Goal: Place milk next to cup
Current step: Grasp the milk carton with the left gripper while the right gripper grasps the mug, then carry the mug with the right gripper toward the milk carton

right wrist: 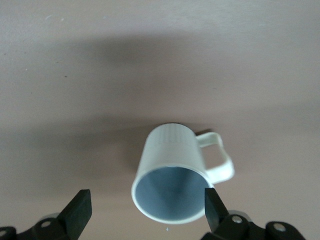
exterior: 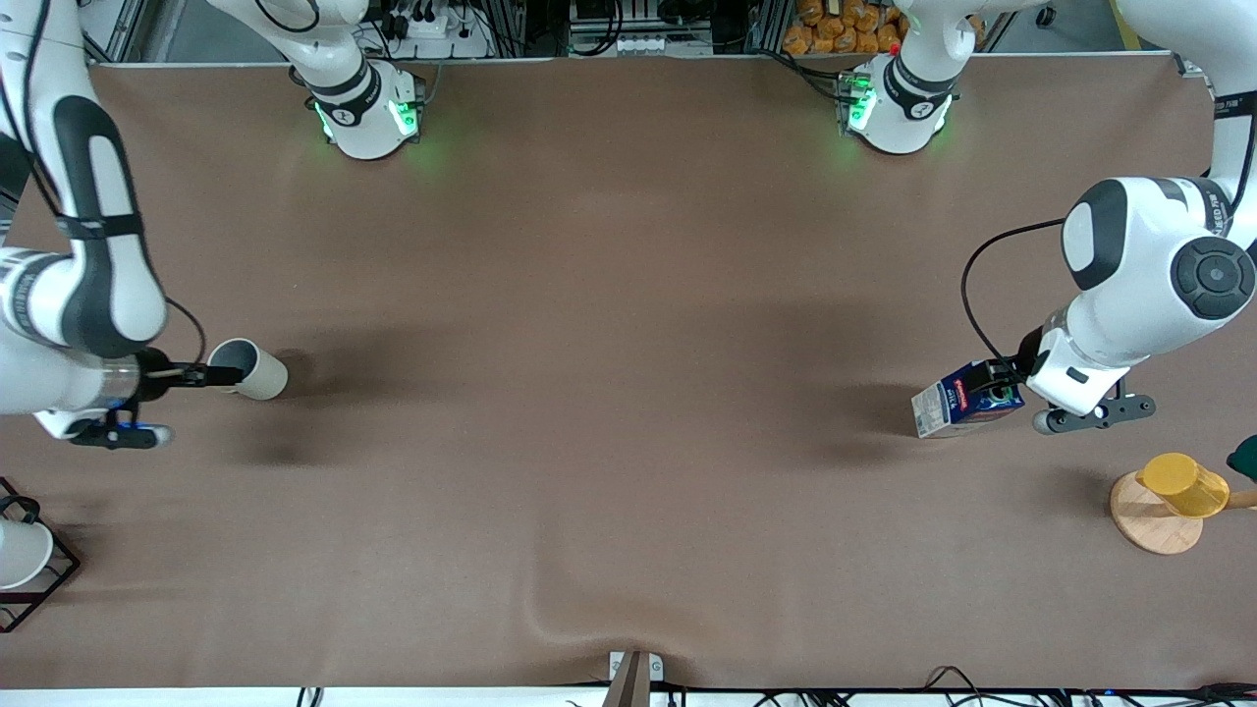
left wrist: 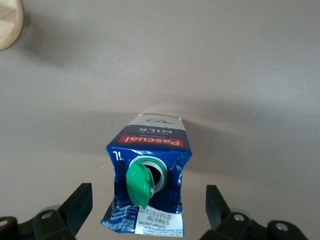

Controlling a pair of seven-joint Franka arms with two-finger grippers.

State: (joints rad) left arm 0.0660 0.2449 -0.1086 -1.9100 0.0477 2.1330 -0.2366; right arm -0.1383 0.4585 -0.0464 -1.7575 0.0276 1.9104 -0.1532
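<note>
The mug needs to go beside the milk (exterior: 948,405), so next I will pick it up with my right gripper by its rim (exterior: 236,343) opposite the handle.
The milk (exterior: 948,405), a dark-blue carton with white sides and a red label band, stands on the table toward the left arm's end. Its green cap hangs open in the left wrist view (left wrist: 150,145). My left gripper (exterior: 999,390) is open around the carton's top, its fingers (left wrist: 77,207) apart from the carton on both sides. The cup (exterior: 257,370), a white mug with a side handle, stands toward the right arm's end. My right gripper (exterior: 218,374) is open over the mug's mouth (right wrist: 170,150), with one finger (right wrist: 212,205) at its rim.
A yellow cup (exterior: 1183,484) hangs on a wooden mug tree nearer the front camera than the milk. A black wire rack (exterior: 44,579) with a white cup (exterior: 18,552) stands at the right arm's end. The brown cloth has a ridge (exterior: 589,628) near the front edge.
</note>
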